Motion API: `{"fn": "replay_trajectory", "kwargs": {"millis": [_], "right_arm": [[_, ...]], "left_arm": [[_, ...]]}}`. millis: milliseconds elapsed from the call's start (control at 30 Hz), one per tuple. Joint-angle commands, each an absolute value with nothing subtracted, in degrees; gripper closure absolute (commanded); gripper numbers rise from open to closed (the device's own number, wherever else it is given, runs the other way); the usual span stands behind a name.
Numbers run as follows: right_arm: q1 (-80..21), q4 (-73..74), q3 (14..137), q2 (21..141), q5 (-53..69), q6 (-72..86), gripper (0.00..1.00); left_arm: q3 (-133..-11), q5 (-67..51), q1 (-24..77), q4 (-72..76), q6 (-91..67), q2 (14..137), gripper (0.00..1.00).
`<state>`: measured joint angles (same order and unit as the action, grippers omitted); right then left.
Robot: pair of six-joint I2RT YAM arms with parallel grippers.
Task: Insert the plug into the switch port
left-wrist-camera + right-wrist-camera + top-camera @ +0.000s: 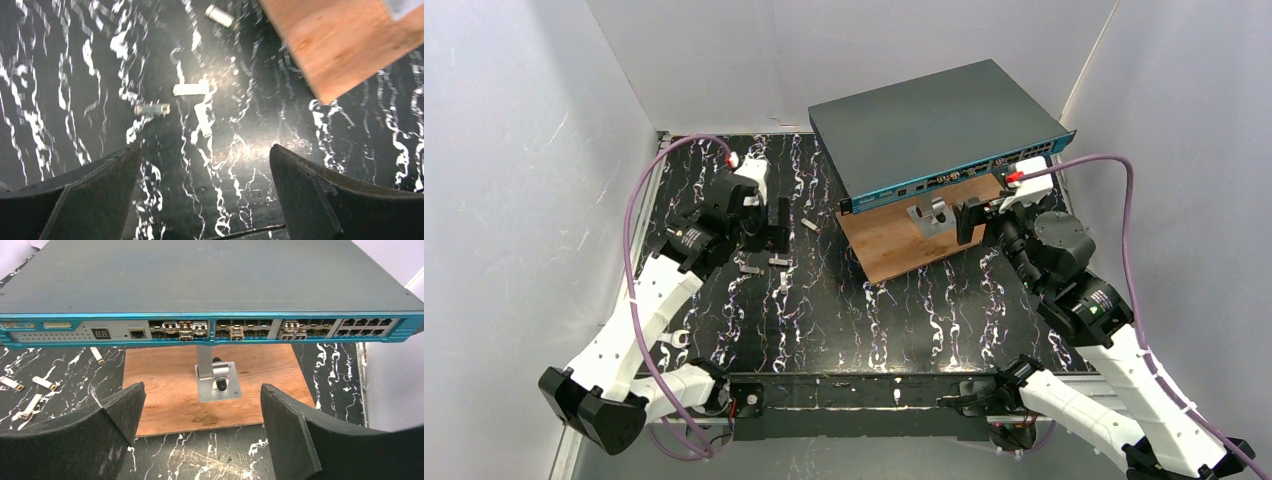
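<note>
I should next grip the nearest silver plug (784,283) (203,120) across its long sides with my left gripper. That leaves an end for my right gripper to grab and insert.
The switch (929,125) is a wide dark grey box at the back right, propped above a wooden board (904,240). Its teal front strip (210,316) faces the right wrist camera, and some sockets (184,329) hold small metal modules. Several small silver plugs lie loose on the black marbled mat: one (151,109) and another (191,89) lie ahead of my left gripper (204,149), which is open and empty above the mat. My right gripper (202,387) is open and empty too, in front of the board's near edge. In the top view, left gripper (766,232) and right gripper (984,212) stand apart.
A silver metal bracket (217,382) stands on the wooden board (165,390) under the switch. More loose plugs (45,384) lie on the mat left of the board. Purple cables (639,250) run along both arms. White walls enclose the workspace.
</note>
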<state>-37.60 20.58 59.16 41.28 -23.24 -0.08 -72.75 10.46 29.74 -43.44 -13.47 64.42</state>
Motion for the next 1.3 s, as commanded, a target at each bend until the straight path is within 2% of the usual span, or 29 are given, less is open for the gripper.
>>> {"fn": "replay_trajectory", "kwargs": {"millis": [0,133,367,733,800,1267], "right_arm": [[-37.44,19.95,60.74,40.26,-25.32,-3.12,0.06],[-37.44,19.95,60.18,39.14,-26.30,-3.51,0.05],[-37.43,20.04,58.86,37.01,-27.92,-3.34,0.05],[-37.44,19.77,58.05,36.67,-28.74,-3.06,0.04],[-37.44,19.69,58.03,36.65,-28.86,-3.08,0.04],[-37.44,20.08,58.36,36.83,-29.64,-3.40,0.04]], "left_arm": [[-67.05,17.81,28.24,-46.10,-24.23,60.76,0.02],[-61.77,19.09,28.13,-45.84,-29.77,61.72,0.02],[-54.78,16.81,28.14,-43.14,-35.58,67.75,0.11],[-52.18,16.35,28.41,-32.96,-35.42,79.53,0.46],[-53.24,16.49,28.39,-32.25,-35.12,82.37,0.50],[-55.80,15.45,28.40,-27.82,-36.21,92.89,0.57]]}}
